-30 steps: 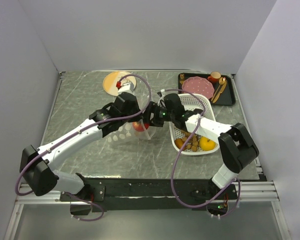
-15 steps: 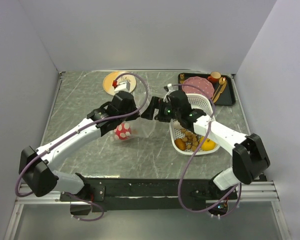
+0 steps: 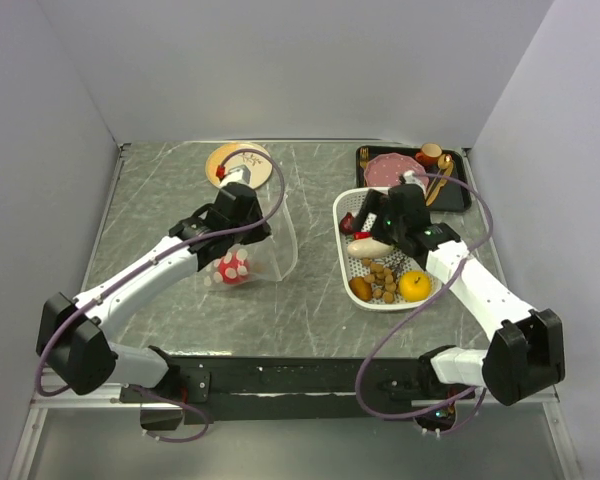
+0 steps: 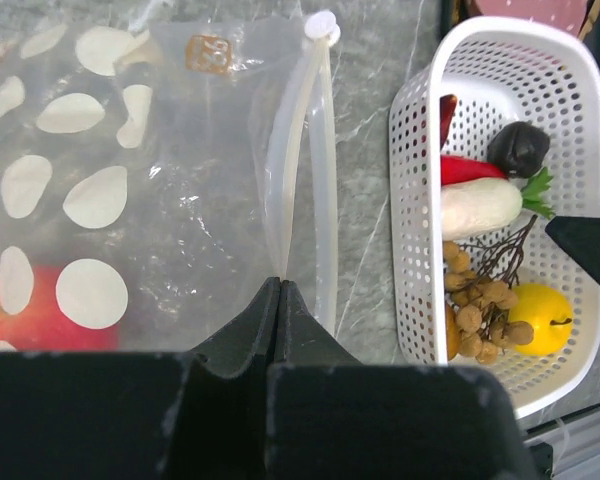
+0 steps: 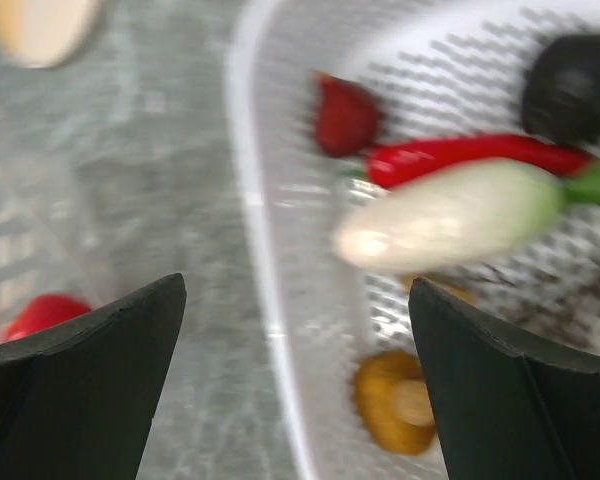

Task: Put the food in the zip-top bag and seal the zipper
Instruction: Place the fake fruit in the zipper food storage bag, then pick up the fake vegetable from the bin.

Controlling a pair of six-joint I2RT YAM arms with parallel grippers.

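I should next put the vegetable in the bag (image 3: 276,238), so I need to grab it with my right gripper across its white body (image 3: 368,248), and the green end should stay free.
The zip-top bag (image 3: 276,238), clear with white dots, hangs from my left gripper (image 3: 252,232), which is shut on its mouth edge. A red food (image 3: 231,267) lies inside it. In the left wrist view my left gripper (image 4: 280,286) pinches the bag (image 4: 180,170) beside the zipper (image 4: 323,170). My right gripper (image 3: 371,228) is open and empty over the white basket (image 3: 342,262). In the basket lie the white-and-green vegetable (image 3: 370,247), yellow fruit (image 3: 414,286), brown oval (image 3: 360,289) and nuts (image 3: 383,279). In the right wrist view my right gripper (image 5: 298,292) hovers over the basket rim (image 5: 265,300), near the vegetable (image 5: 450,215).
A black tray (image 3: 463,192) with a pink plate (image 3: 380,170) stands at the back right, just behind the basket. A yellow plate (image 3: 242,154) lies at the back, behind the left arm. Grey walls close in on three sides.
My right gripper has let go at the bag's mouth and swung right over the basket. The red food has dropped into the bag. The left gripper still holds the bag, shifted slightly left.
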